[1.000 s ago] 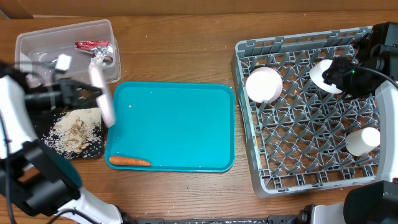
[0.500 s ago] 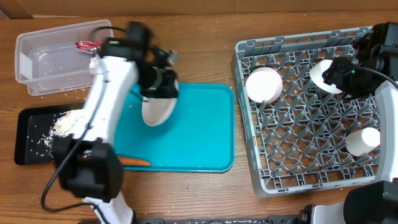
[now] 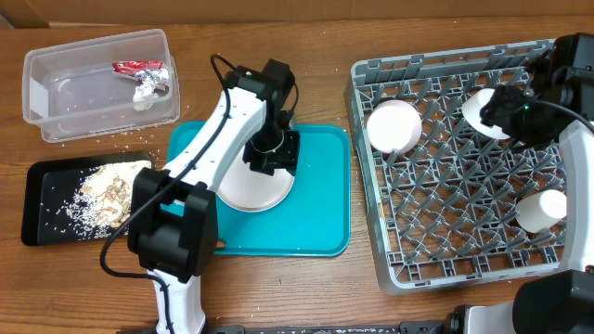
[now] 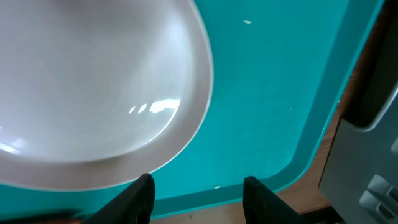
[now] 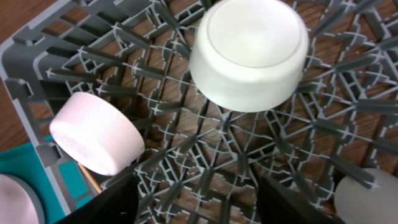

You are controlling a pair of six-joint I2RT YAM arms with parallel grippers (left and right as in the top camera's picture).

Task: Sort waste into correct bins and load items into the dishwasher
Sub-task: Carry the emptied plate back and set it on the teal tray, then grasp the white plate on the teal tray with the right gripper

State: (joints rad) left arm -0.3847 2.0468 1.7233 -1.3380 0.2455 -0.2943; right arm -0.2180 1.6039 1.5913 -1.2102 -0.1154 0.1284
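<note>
The plate needs to stand among the rack's wires. Next, my right gripper needs to grab the white plate's rim on the side facing the dishwasher rack.
A white plate lies flat on the teal tray. My left gripper hovers at the plate's far right edge; in the left wrist view its fingers are open and empty, with the plate just beyond them. My right gripper hangs over the grey dishwasher rack, open and empty. The rack holds an upturned white bowl, a second bowl under the right gripper, and a white cup. The carrot is hidden by the left arm.
A clear bin at the back left holds a red-and-silver wrapper and crumpled paper. A black tray with rice and food scraps lies left of the teal tray. Rice grains are scattered on the table.
The left arm swung from over the black tray to the teal tray with the white plate. The plate now lies flat and the gripper is off it. The right arm has not moved.
</note>
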